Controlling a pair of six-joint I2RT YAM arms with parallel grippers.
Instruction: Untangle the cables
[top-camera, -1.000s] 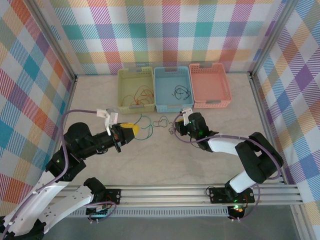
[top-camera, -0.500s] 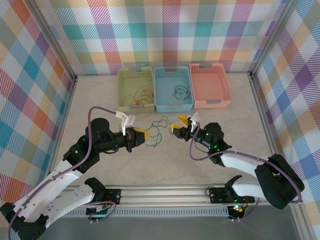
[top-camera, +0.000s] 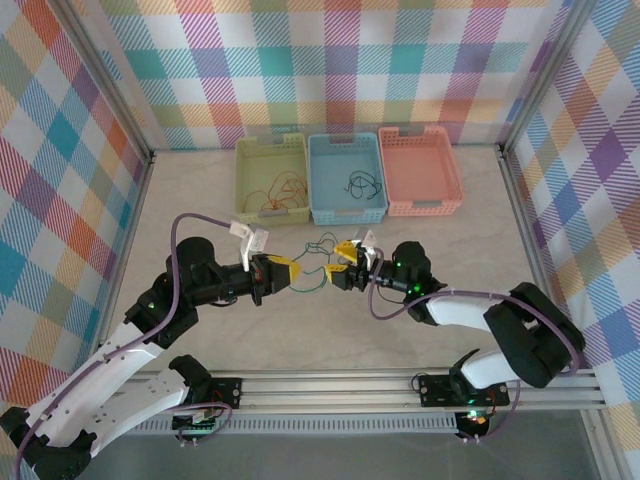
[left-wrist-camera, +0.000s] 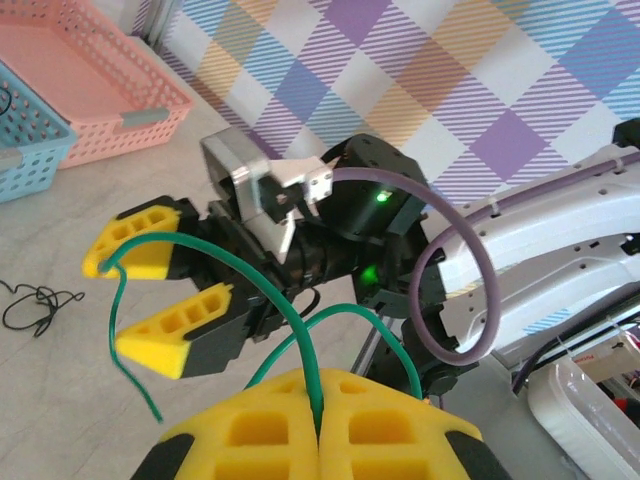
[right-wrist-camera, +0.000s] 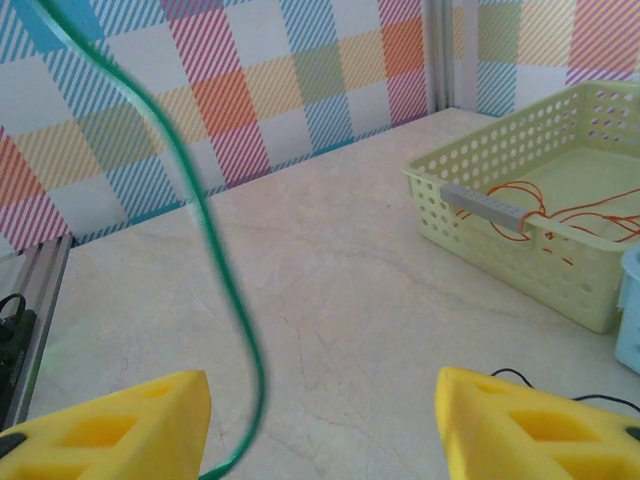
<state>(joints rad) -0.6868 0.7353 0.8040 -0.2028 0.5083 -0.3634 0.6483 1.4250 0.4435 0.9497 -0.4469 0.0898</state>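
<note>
Next, my right gripper takes hold of the green cable near its loose end (right-wrist-camera: 261, 393) to take it over from my left gripper and carry it to the pink basket.
My left gripper (top-camera: 291, 270) is shut on a green cable (top-camera: 313, 282), which rises from between its yellow pads (left-wrist-camera: 260, 440) and arcs forward (left-wrist-camera: 285, 320). My right gripper (top-camera: 341, 262) faces it, open, its two fingers (left-wrist-camera: 150, 235) on either side of the cable's free end. In the right wrist view the green cable (right-wrist-camera: 222, 270) hangs just inside the left finger (right-wrist-camera: 110, 430), untouched by either pad. A thin black cable (top-camera: 322, 243) lies loose on the table (left-wrist-camera: 35, 305).
Three baskets stand at the back: a yellow-green one (top-camera: 245, 180) with orange cables (right-wrist-camera: 590, 210), a blue one (top-camera: 318, 180) with a black cable (top-camera: 360, 183), and a pink one (top-camera: 420, 207). The aluminium rail (top-camera: 400, 385) runs along the near edge.
The right gripper has swung left and up to face the left gripper, now straddling the green cable's end. The left gripper has come right with the green cable lifted off the table.
</note>
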